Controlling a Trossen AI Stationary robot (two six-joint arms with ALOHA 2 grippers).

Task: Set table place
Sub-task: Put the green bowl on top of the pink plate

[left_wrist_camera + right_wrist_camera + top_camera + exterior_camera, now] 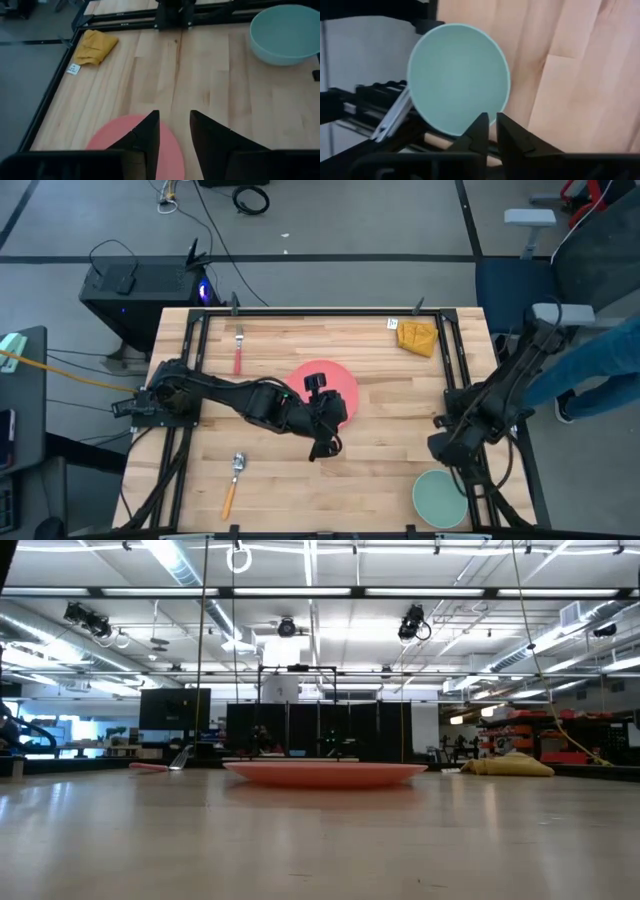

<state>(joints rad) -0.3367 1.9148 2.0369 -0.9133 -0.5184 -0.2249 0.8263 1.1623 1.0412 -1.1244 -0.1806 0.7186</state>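
Observation:
The pale-teal bowl needs to go on the pink plate (330, 380), so my right gripper will next take hold of the bowl by its rim (415, 498).
The round pink plate (330, 380) lies flat on the table (390, 430) near its middle; it also shows in the low view (325, 773). My left gripper (325, 442) hangs open over the plate's near edge (125, 131), with nothing between its fingers. The pale-teal bowl (440, 498) stands at the near right corner. My right gripper (447, 446) is slightly open and empty just behind the bowl (457, 77). The red-handled fork (239, 350) lies at the far left, and the orange-handled spoon (233, 480) at the near left.
A crumpled yellow cloth (418, 336) with a small white tag lies at the far right corner; it also shows in the low view (510, 765). Black rails (455, 360) run along the table's edges. Bare wood lies between the plate and the bowl.

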